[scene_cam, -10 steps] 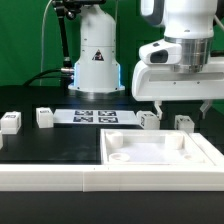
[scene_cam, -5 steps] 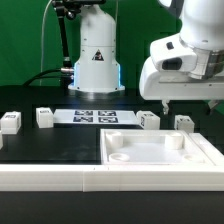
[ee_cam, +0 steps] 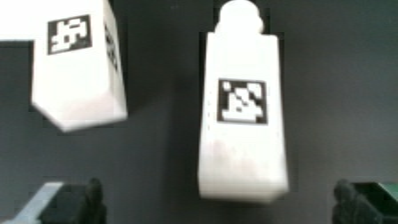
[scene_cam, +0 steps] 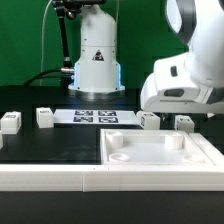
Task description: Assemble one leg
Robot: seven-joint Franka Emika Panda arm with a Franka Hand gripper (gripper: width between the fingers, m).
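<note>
My gripper takes hold of the leg by its flat square end next, to fit the leg's rounded tip into the white square plate.
Several small white legs with marker tags lie on the black table in the exterior view. Two are at the left and two at the right. My gripper hangs low over the right pair. In the wrist view it is open and empty. Its dark fingers stand wide on either side of the near end of one leg, without touching it. A second leg lies beside that one, outside the jaws.
The large white square plate with raised rim and corner sockets lies in front of the right legs. The marker board lies mid-table. A white robot base stands behind it.
The arm has come down and shifted toward the exterior view's right, so the gripper now sits just over the rightmost legs. The legs and plate have not moved.
</note>
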